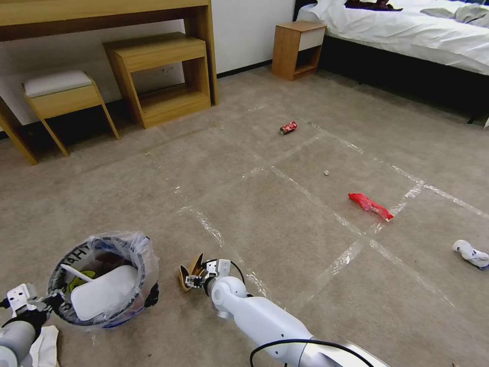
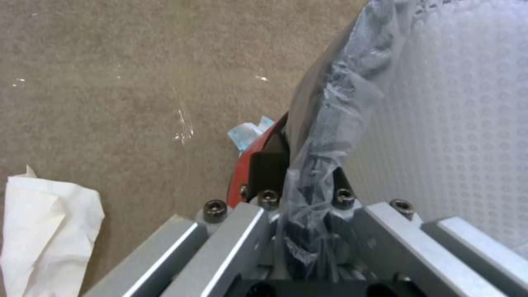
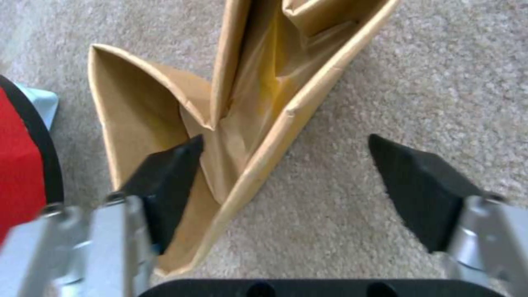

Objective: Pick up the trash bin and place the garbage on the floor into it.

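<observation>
I need to pick up the torn tan carton next with my right gripper by the carton's open paper edge, to drop it into the trash bin.
The trash bin, lined with a crinkly clear bag, stands on the floor at the lower left with a white slipper inside. My left gripper is shut on its near rim; the left wrist view shows that gripper pinching rim and bag beside the bin's red side. My right gripper hangs open just over a torn tan carton right of the bin. In the right wrist view the right gripper straddles the carton, one finger against the paper, the other over carpet.
More garbage lies farther out: a crushed red can, a red wrapper, a white crumpled piece at the right edge, and a tissue by my left arm. A desk, stool and shelf line the far left, a bed the far right.
</observation>
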You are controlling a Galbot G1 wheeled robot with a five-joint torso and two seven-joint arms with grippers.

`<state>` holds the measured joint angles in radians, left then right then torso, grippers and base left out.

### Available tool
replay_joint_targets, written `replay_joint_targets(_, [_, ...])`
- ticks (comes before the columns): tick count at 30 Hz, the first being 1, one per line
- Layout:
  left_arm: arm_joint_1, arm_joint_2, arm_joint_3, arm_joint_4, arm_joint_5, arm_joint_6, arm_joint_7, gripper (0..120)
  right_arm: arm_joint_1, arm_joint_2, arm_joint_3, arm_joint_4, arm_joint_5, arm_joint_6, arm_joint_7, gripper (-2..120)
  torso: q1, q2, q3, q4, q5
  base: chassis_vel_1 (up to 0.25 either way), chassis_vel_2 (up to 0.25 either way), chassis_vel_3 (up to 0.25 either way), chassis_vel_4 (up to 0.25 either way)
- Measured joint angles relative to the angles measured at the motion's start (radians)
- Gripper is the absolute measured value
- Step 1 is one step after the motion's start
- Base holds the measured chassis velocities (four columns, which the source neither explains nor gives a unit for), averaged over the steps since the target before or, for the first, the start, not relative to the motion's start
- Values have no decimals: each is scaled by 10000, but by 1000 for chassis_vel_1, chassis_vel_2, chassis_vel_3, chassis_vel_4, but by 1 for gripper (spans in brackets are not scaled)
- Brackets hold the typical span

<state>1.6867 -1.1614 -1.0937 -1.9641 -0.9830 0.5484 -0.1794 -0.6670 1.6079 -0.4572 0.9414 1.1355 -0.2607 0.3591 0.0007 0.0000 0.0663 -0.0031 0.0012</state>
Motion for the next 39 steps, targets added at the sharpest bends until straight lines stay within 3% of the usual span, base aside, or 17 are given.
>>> replay_joint_targets(21, [38,-110,-22,-7,-6,-109,56,1,-224,1,-396,-169,-642,600,-526,0,0,0,0,0,0,0,0,0,0])
replay_joint_targets(39, [-185,40,9,288,2,-113,34,1,-288,-195,-52,1366,-119,547,-190,0,0,0,0,3,2,0,0,0,0])
